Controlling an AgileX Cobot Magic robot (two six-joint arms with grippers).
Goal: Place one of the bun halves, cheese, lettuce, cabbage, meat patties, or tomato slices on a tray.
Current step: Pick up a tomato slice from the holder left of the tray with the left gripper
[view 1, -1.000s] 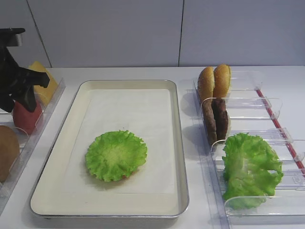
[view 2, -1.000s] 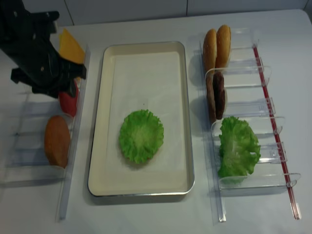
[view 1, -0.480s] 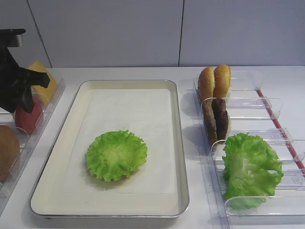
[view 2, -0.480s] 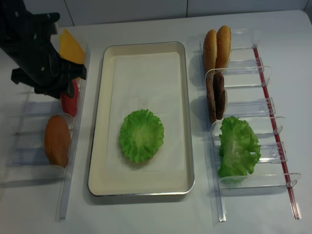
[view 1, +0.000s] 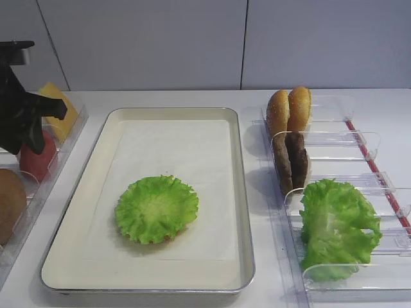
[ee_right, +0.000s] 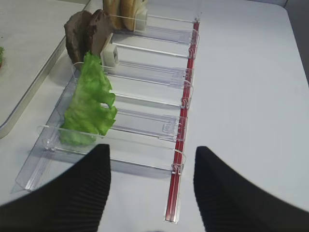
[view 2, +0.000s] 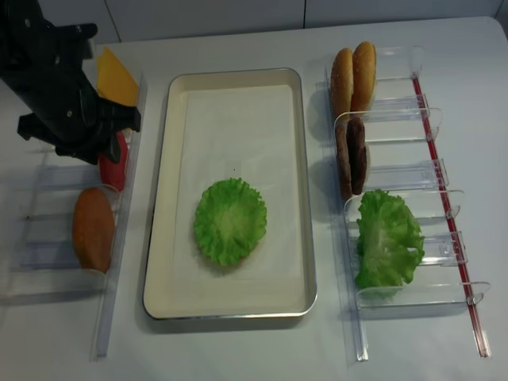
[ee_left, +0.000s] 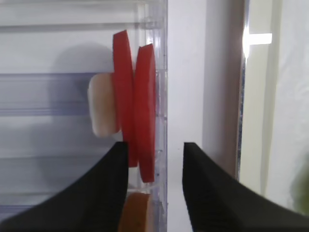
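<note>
Next, my left gripper grabs the red tomato slice by its exposed upper edge [view 2: 115,161], since another slice and the bin's side crowd both its sides.
Two red tomato slices [ee_left: 145,111] stand on edge in the left clear bin [view 2: 48,238]. My left gripper [ee_left: 155,147] hangs over them, open. The lower end of the right-hand slice and the bin's wall lie between its fingers, and a strip of bare table separates the wall from the right finger [ee_left: 212,188]. The cream tray [view 1: 239,192] in the middle holds one lettuce leaf [view 1: 156,208]. My right gripper [ee_right: 152,154] is open and empty above the table by the near end of the right rack [ee_right: 145,130].
The left bin also holds yellow cheese [view 1: 58,109] at the back and a bun half [view 2: 93,228] nearer the front. The right rack carries two bun halves [view 1: 289,109], two meat patties [view 1: 290,160] and lettuce [view 1: 337,228]. A red strip [ee_right: 182,145] runs along its outer side.
The left gripper has shifted slightly over the tomato slices and its jaws stand a little narrower. The tray, the lettuce and the right rack are unchanged.
</note>
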